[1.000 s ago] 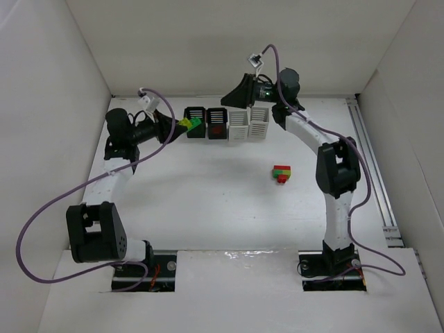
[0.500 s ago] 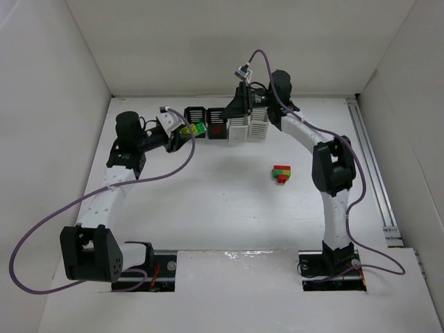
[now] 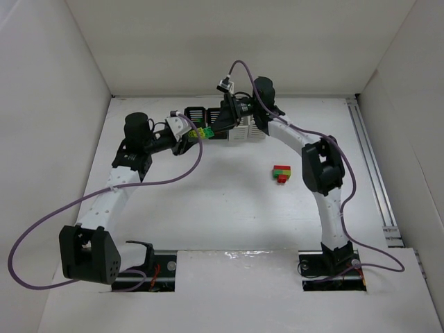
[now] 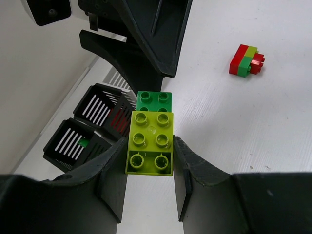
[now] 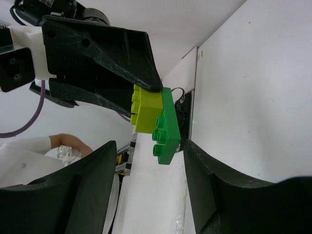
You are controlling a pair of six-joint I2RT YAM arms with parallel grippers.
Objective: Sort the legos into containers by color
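Observation:
The right gripper grabs the green brick by its loose end [image 5: 167, 150] next, to leave the yellow-green brick [image 5: 146, 113] free to come apart from the green brick.
My left gripper [image 3: 194, 132] is shut on a yellow-green brick [image 4: 149, 141] with a green brick [image 4: 154, 101] stuck on its far side, held in the air in front of the baskets. My right gripper [image 3: 217, 123] is open, and its fingers stand on either side of the green brick [image 5: 165, 130], the right finger close to its edge. The yellow-green brick [image 5: 146, 113] sits between my left fingers [image 5: 97, 48]. Two black baskets show below: one [image 4: 73, 141] holds a green piece, the other [image 4: 109, 109] a red one. A red and green stack [image 3: 282, 173] lies on the table.
The white baskets [image 3: 241, 133] stand right of the black ones, partly hidden by my right arm. The back wall is just behind the baskets. The red and green stack also shows in the left wrist view [image 4: 247, 61].
My left arm has swung right with the brick stack. My right gripper has moved left and down from above the white baskets until its fingers flank the green brick.

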